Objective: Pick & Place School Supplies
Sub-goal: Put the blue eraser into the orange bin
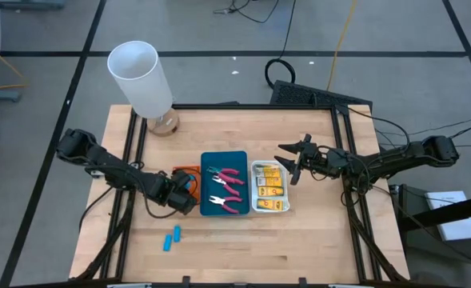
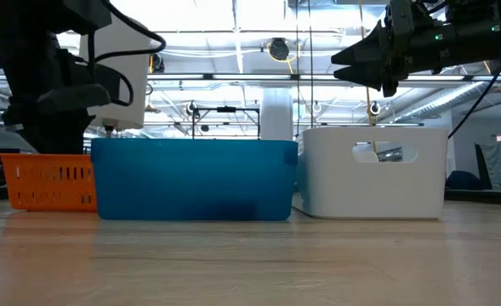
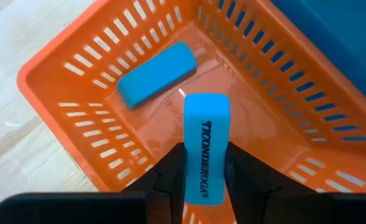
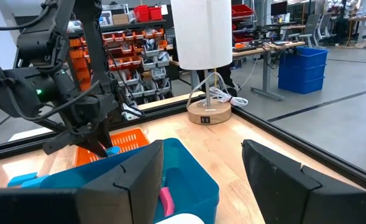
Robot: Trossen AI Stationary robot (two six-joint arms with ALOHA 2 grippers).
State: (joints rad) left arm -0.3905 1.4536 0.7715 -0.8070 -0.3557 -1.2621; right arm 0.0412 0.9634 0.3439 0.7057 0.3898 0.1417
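The printed eraser (image 3: pixel 206 148) points down inside the orange tray's rim in the left wrist view and would lie there, so it is now time for my left gripper to release it.
My left gripper (image 1: pixel 185 190) (image 3: pixel 204 155) hangs over the orange tray (image 1: pixel 182 173) (image 3: pixel 64 115), shut on a light-blue eraser (image 3: pixel 205 124) printed TICONDEROGA. A second light-blue eraser (image 3: pixel 156 73) lies flat on that tray's floor. Two more erasers (image 1: pixel 172 238) lie on the table near the front edge. The blue tray (image 1: pixel 223 160) holds pink-handled pliers (image 1: pixel 229 186). The white tray (image 1: pixel 255 190) holds yellow packets (image 1: pixel 270 189). My right gripper (image 1: pixel 293 162) (image 4: pixel 201 162) is open and holds nothing, hovering above the white tray's far right corner. My left gripper pinches the light-blue eraser between its two fingers (image 3: pixel 170 168) by the long side faces of one end (image 3: pixel 204 180). The fingers come from above, pointing down, and cross the eraser, which lies level. It is lifted clear, held level over the orange tray.
A tall white cylinder lamp (image 1: pixel 139 76) stands on a round wooden base (image 1: pixel 165 124) at the table's far left. The three trays sit side by side mid-table, also seen in the low view as orange (image 2: pixel 50 181), blue (image 2: pixel 195 178) and white (image 2: pixel 373 170). Bare wood lies in front.
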